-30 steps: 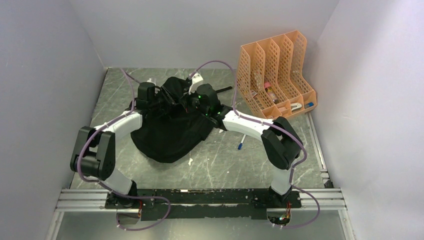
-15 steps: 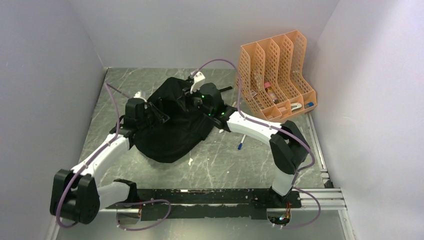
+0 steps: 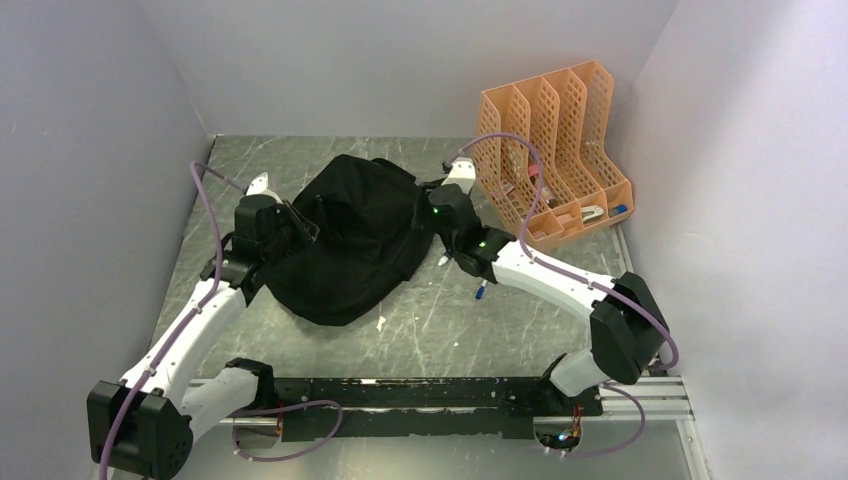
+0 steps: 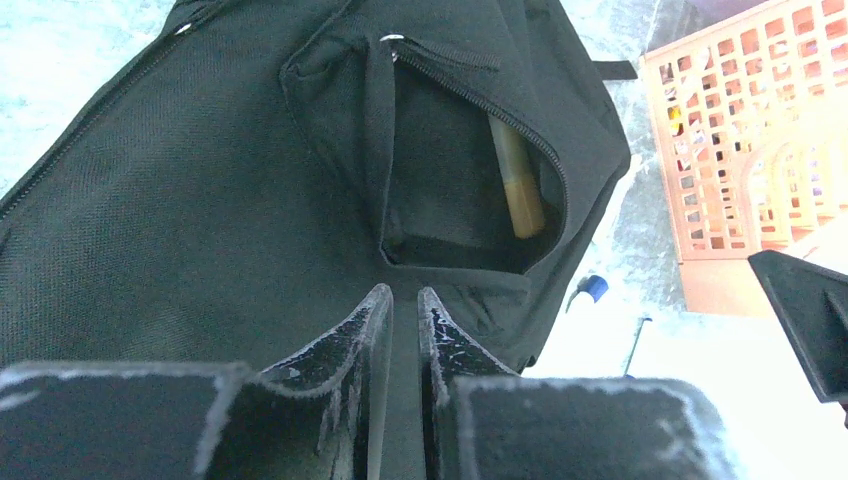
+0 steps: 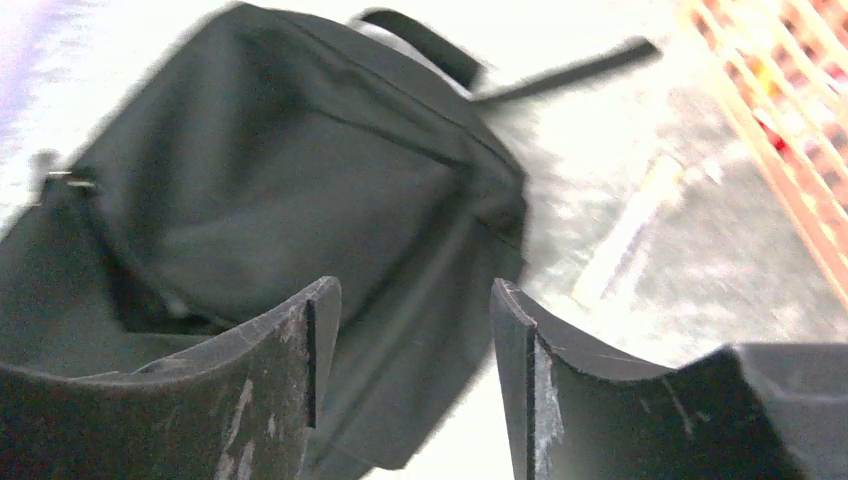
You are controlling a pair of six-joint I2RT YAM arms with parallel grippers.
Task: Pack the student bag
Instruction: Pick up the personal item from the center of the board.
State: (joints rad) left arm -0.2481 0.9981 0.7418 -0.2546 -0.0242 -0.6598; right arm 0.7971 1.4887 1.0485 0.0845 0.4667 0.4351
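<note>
Next, my right gripper grips the short blue-and-white item by its blue end to fill the black backpack with the loose things.
The student bag is a floppy black backpack in the middle of the table. Its front pocket gapes open in the left wrist view, with a yellowish pen lying inside. My left gripper is at the bag's left edge. Its jaws are almost together, with black bag fabric filling the narrow slit. My right gripper hangs just off the bag's right side. It is open with nothing between the fingers, and the bag lies beyond them.
An orange mesh file organiser holding small items stands at the back right, close to the right arm. A blue-capped pen lies on the table right of the bag, also in the left wrist view. Walls enclose three sides.
My right gripper has opened and drawn back to the right, off the bag. My left arm has pulled back to the left and its jaws have narrowed.
</note>
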